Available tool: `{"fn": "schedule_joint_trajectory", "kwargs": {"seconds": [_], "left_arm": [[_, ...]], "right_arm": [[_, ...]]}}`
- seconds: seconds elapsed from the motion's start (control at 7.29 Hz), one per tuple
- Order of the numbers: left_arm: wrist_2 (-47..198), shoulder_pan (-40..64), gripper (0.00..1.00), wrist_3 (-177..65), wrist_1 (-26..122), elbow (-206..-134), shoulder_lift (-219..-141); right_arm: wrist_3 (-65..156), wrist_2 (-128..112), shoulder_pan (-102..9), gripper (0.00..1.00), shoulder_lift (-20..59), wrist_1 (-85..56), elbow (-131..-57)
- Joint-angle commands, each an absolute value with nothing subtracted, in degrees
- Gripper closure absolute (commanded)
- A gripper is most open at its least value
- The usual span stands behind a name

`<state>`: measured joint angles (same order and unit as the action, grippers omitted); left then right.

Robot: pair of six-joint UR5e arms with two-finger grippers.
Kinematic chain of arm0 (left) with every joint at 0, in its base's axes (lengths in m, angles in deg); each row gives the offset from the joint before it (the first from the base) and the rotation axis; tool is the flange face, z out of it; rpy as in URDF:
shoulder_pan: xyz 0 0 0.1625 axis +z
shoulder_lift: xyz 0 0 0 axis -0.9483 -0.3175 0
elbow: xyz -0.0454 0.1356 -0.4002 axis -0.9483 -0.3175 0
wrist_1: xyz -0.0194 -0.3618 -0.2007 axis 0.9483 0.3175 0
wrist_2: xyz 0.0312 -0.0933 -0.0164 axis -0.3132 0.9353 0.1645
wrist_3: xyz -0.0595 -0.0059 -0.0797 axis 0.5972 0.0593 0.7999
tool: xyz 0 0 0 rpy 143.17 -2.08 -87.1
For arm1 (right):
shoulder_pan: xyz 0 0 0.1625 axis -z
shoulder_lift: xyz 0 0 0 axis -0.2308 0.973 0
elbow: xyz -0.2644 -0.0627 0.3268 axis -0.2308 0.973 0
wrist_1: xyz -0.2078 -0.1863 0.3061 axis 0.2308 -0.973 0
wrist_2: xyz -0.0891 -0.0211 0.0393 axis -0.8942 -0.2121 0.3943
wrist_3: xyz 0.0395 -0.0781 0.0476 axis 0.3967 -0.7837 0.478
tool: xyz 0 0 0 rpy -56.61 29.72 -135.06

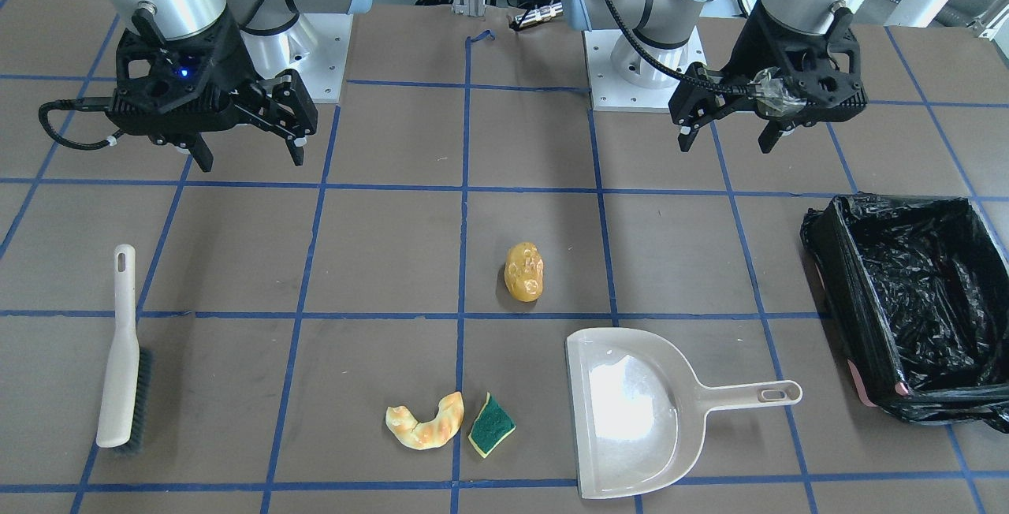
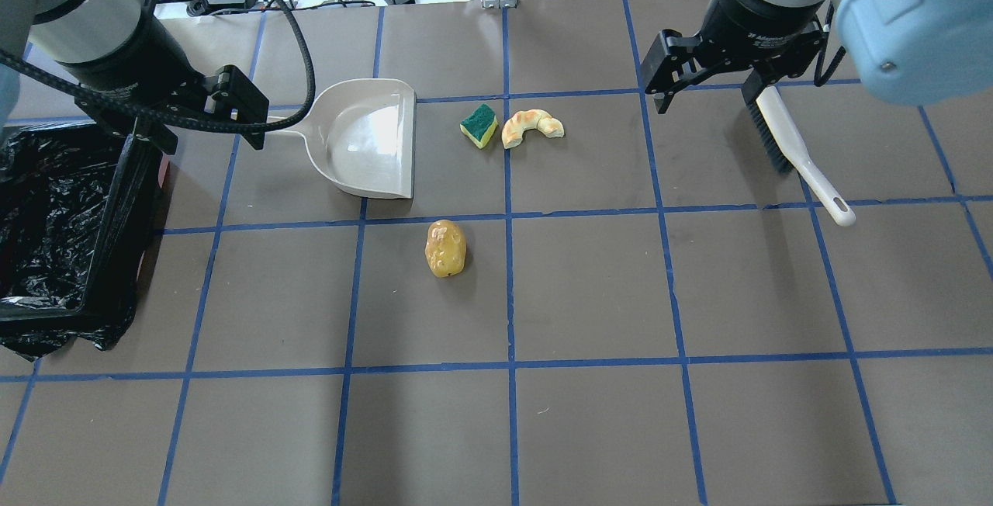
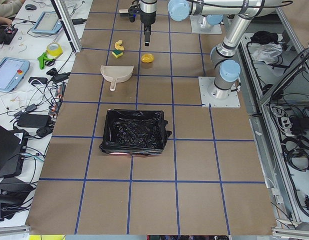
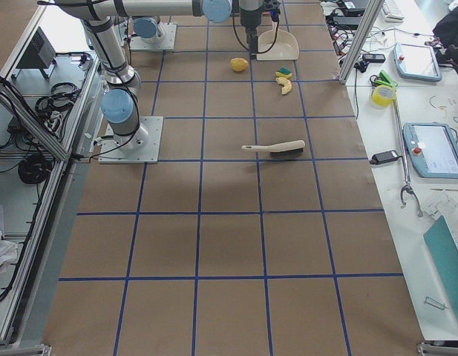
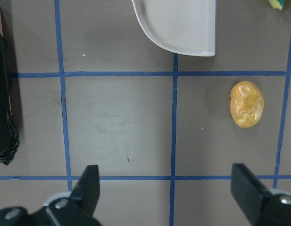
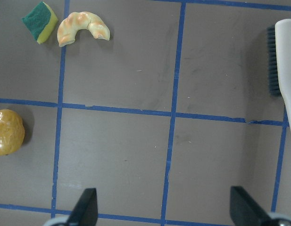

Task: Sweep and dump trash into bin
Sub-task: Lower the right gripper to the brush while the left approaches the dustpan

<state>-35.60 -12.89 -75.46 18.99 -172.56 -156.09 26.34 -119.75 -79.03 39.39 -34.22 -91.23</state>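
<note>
The right gripper takes the white brush by its handle next, to sweep the trash into the dustpan.
The trash lies on the brown table: a potato-like lump, a croissant piece and a green-and-yellow sponge wedge beside it. The black-lined bin stands at the robot's far left. My left gripper hovers open and empty over bare table, nearer the robot's base than the bin and the dustpan. My right gripper hovers open and empty above bare table, off to the side of the brush. The left wrist view shows the lump; the right wrist view shows all three items.
A white dustpan lies next to the sponge, its mouth facing the trash. A white brush lies flat on the robot's right. Blue tape lines grid the table. Cables and devices lie beyond the far edge.
</note>
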Motion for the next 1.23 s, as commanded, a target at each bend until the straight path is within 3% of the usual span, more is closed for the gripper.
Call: {"fn": "schedule_joint_trajectory", "kwargs": {"seconds": [0.0, 0.55, 1.1], "left_arm": [[-35.5, -12.8, 0.0, -75.5, 19.8, -172.5, -156.3], [-34.9, -11.7, 0.0, -75.7, 19.3, -172.6, -157.5], [-35.7, -11.5, 0.0, -32.8, 14.9, -173.7, -159.6]], "right_arm": [[26.3, -119.8, -79.0, 0.0, 39.3, -34.2, -91.2], [12.6, -120.4, -70.1, 0.0, 35.7, -35.1, -94.0], [-4.3, -125.6, -57.7, 0.0, 25.9, -47.0, -99.0]]}}
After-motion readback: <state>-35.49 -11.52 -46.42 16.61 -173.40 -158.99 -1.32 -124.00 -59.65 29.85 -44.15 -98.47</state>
